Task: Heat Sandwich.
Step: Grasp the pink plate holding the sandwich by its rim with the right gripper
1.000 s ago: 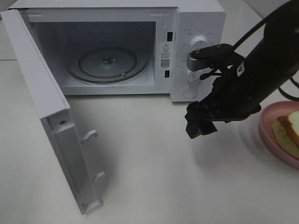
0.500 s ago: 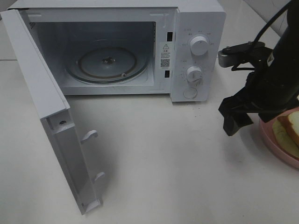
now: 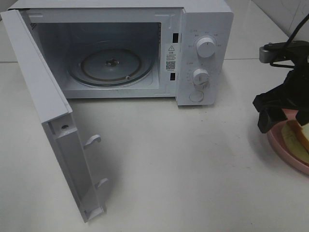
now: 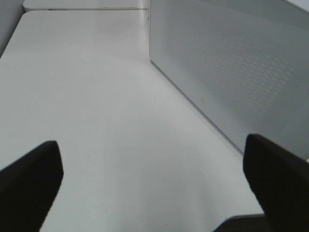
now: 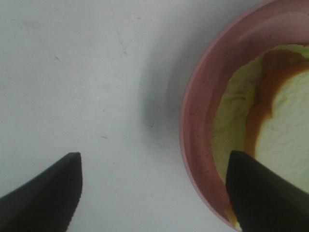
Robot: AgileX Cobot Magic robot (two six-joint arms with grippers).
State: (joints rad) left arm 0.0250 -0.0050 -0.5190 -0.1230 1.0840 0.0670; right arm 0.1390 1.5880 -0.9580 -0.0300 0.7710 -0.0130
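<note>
The robot's right gripper will next take the sandwich into the microwave, and it will pick up the pink plate by its rim (image 3: pixel 277 146) to do so.
The sandwich (image 3: pixel 300 137), white bread with a tan crust, lies on a pink plate (image 3: pixel 278 146) at the table's right edge, partly cut off by the frame. My right gripper (image 3: pixel 268 121) hangs just above the plate's left rim. In the right wrist view its fingers stand wide apart with nothing between them. One is over bare table and the other over the plate (image 5: pixel 194 121), close to the sandwich (image 5: pixel 289 130). That gripper (image 5: pixel 152 193) is open. My left gripper (image 4: pixel 154 188) is open over bare table beside the outer face of the microwave's open door (image 4: pixel 231 63).
The white microwave (image 3: pixel 205 29) stands at the back, its door (image 3: pixel 53 121) swung wide open toward the front left. A glass turntable (image 3: pixel 111 65) lies in the cavity. White tabletop (image 3: pixel 183 169) spreads between the door and the plate.
My right arm has swung to the right, from in front of the microwave's knobs to the plate's left rim. The microwave, its door and the sandwich have not moved.
</note>
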